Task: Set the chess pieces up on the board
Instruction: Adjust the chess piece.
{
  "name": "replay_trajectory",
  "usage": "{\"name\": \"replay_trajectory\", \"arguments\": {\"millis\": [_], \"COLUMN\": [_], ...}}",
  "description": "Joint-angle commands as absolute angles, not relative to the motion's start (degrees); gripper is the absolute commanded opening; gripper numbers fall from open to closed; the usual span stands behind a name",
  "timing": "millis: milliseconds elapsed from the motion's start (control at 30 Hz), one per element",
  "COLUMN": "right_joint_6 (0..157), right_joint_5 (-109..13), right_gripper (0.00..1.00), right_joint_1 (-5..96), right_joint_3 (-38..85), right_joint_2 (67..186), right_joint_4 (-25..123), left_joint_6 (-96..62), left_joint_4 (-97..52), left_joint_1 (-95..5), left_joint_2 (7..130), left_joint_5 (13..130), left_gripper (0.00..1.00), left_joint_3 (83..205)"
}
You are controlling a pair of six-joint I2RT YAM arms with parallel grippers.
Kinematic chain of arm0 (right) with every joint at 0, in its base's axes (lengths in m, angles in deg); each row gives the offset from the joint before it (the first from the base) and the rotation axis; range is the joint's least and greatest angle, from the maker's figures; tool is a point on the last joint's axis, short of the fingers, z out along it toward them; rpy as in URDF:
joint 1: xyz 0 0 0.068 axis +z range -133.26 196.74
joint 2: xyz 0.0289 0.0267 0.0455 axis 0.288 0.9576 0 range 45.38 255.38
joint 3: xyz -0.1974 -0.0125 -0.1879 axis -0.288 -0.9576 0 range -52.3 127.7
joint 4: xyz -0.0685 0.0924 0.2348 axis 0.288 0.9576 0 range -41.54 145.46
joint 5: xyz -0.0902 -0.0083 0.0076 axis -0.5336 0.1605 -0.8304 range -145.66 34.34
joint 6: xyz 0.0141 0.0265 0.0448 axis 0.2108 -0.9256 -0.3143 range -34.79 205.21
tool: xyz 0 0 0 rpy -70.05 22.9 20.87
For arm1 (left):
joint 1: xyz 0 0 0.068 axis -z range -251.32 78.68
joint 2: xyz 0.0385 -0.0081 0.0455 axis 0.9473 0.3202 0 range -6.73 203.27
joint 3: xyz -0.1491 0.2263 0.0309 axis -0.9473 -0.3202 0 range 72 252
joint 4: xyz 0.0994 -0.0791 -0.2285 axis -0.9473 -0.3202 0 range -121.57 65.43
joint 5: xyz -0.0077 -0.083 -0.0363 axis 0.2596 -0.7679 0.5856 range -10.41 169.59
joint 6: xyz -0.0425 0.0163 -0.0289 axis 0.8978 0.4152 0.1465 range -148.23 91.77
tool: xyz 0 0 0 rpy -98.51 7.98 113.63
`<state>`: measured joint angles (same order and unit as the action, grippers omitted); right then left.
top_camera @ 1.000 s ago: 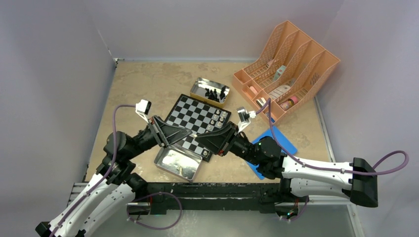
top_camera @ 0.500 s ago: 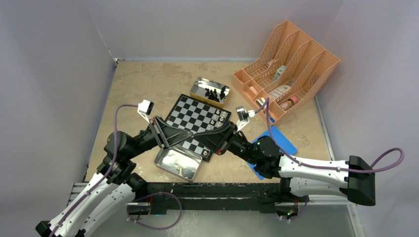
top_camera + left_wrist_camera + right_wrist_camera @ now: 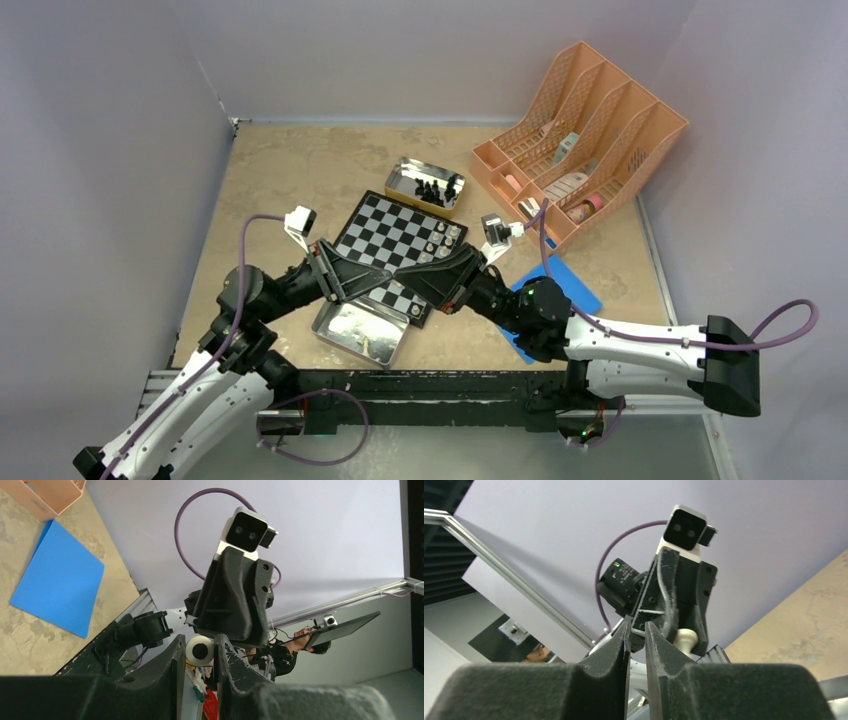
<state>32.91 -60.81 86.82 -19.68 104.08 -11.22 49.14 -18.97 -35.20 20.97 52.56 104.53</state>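
Observation:
The cream-white chess piece has a round base that should stay free to face the board, so my right gripper will grab the piece by the end (image 3: 686, 638) opposite that base next.
The board (image 3: 385, 228) lies mid-table with a few chess pieces (image 3: 441, 240) along its right edge. My two grippers meet tip to tip above the board's near corner. The left gripper (image 3: 388, 270) is shut on a cream-white chess piece (image 3: 200, 650), whose round base with a dark centre faces the left wrist camera. The right gripper (image 3: 406, 277) points at it from the right. Its jaws (image 3: 637, 630) stand a narrow gap apart with nothing between them. In the right wrist view the cream-white piece (image 3: 684, 639) shows just right of that gap, held in the left fingers (image 3: 676, 595).
A metal tin (image 3: 428, 185) with black pieces stands beyond the board. A second tin (image 3: 357, 332) with pale pieces sits at the near edge under the left arm. A blue flat square (image 3: 570, 285) lies under the right arm. An orange file rack (image 3: 585, 125) fills the back right.
Both arms crept slightly rightward, tips still together. The right gripper's jaws closed a little, then eased apart slightly. The left gripper's hold on the cream-white piece is unchanged.

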Motion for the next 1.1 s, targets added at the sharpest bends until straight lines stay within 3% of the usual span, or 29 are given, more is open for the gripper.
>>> {"name": "replay_trajectory", "arguments": {"millis": [0, 167, 267, 733, 1067], "right_joint_6": [31.2, 31.6, 30.8, 31.5, 31.9], "right_joint_5": [-60.2, -60.8, -62.9, -61.2, -60.3], "right_gripper": [0.17, 0.36, 0.39, 0.39, 0.28], "right_joint_1": [86.9, 86.9, 87.0, 86.9, 86.9], "right_joint_3": [-19.5, -20.0, -21.8, -22.6, -22.5], "right_joint_2": [103.3, 103.5, 102.3, 103.0, 102.8], "right_joint_4": [-17.5, -14.6, -14.4, -13.5, -13.8], "left_joint_6": [48.3, 48.0, 47.9, 45.8, 46.2], "left_joint_4": [-18.9, -19.4, -19.3, -18.0, -17.0], "left_joint_1": [-35.3, -35.2, -35.2, -35.3, -35.2], "left_joint_2": [20.6, 19.9, 20.1, 20.7, 21.1], "left_joint_5": [52.4, 53.3, 53.2, 53.6, 53.6], "left_gripper": [0.00, 0.00, 0.00, 0.00, 0.00], "left_joint_3": [104.6, 104.6, 104.9, 108.4, 107.5]}}
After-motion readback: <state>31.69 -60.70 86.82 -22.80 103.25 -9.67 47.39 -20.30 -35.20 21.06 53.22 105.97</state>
